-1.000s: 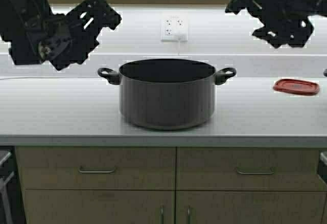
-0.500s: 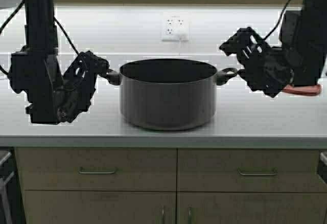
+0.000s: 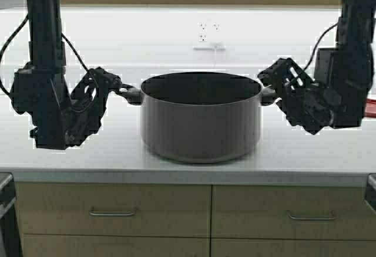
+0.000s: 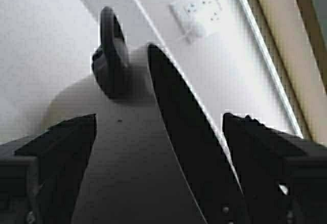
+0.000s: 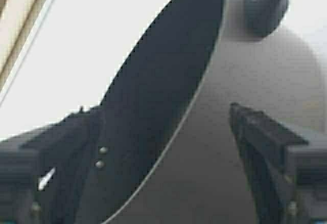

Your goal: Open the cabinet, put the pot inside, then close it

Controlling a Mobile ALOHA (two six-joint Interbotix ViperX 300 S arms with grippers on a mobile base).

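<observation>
The pot's round body [image 3: 201, 131] is far wider than my open fingers, so my left gripper should next grab the pot by its narrow black loop handle [image 3: 131, 95].
The pot [image 3: 200, 122], wide grey metal with a dark inside, stands in the middle of the white counter [image 3: 88, 160]. My left gripper [image 3: 111, 85] is open beside the pot's left loop handle [image 3: 130, 95]. My right gripper [image 3: 271, 82] is open beside the right handle [image 3: 267, 95]. In the left wrist view the gripper [image 4: 159, 119] frames the pot's wall [image 4: 127, 173], with the handle [image 4: 110, 55] ahead of it. In the right wrist view the gripper [image 5: 164, 109] frames the pot's rim and wall [image 5: 225, 147], with its handle [image 5: 265, 1] ahead. The bottom of a cabinet is in view.
A red lid [image 3: 371, 107] lies on the counter at the far right edge. A wall outlet [image 3: 208, 34] with a plug is behind the pot. Tan drawers with metal handles [image 3: 111, 213] are below the counter's front edge.
Both arms have come down from high above the counter to the pot's two handles. The robot has moved closer: the pot and counter look larger and lower.
</observation>
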